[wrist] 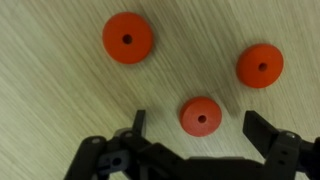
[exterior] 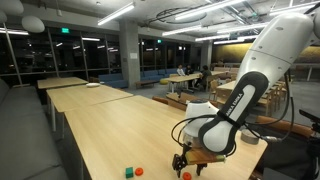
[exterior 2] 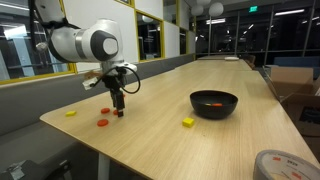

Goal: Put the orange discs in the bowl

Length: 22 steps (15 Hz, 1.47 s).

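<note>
My gripper closes next, since the disc lies between my fingers, apart from the others. Closing now would catch the orange disc (wrist: 201, 116).
In the wrist view three orange discs lie on the wooden table: one at the upper left (wrist: 127, 38), one at the right (wrist: 260, 65), and one (wrist: 200, 116) between my open fingers. My gripper (wrist: 200, 128) is open and points straight down over that disc. In an exterior view the gripper (exterior 2: 118, 108) hangs just above discs (exterior 2: 102, 123) near the table's corner. The black bowl (exterior 2: 205, 110) stands well apart from it, with something orange-red (exterior 2: 213, 103) inside. In an exterior view the gripper (exterior: 184, 165) is low over the table.
Two small yellow pieces (exterior 2: 71, 113) (exterior 2: 188, 122) lie on the table. A small green block (exterior: 129, 171) sits beside an orange disc (exterior: 140, 171). A grey round squat object (exterior 2: 285, 165) stands at the table's near edge. Tables and chairs fill the background.
</note>
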### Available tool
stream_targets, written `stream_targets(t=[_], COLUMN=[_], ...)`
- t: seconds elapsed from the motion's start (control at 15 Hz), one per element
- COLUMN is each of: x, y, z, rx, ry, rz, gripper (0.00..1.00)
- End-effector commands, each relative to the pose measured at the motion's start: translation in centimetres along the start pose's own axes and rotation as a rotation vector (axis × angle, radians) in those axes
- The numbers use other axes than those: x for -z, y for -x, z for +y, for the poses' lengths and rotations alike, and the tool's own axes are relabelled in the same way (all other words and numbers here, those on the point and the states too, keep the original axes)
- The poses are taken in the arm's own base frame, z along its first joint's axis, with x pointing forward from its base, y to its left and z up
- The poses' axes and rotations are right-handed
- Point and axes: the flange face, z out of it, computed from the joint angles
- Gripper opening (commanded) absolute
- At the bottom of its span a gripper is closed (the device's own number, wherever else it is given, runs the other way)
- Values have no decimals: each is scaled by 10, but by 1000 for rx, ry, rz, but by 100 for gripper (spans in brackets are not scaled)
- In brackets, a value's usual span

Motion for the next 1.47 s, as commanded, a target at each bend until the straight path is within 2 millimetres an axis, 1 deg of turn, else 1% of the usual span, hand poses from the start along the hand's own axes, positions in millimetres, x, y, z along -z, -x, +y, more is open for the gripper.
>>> stream_targets(t=[0.0,0.2,0.27,0.33,0.4,0.47,0.53,0.8,0.87,1.0,1.27,1.4], x=[1,0,0,0,-1,-1,0,3,5,16,49,71], y=[-6,-6,-6,-6,-6,-6,-6,-8,-9,-14,-34,-48], z=[-4,-3,-3,-3,-3,-3,-3,-1,1,13,43,63], rx=[11,10,10,11,12,12,12,5,-2,-9,-21,-25], ry=[-22,-21,-19,-19,-19,-19,-18,-13,-8,-5,32,48], rz=[-9,-17,-19,-20,-20,-21,-22,-20,-15,7,45,68], gripper=[100,99,75,74,70,62,53,23,20,20,20,20])
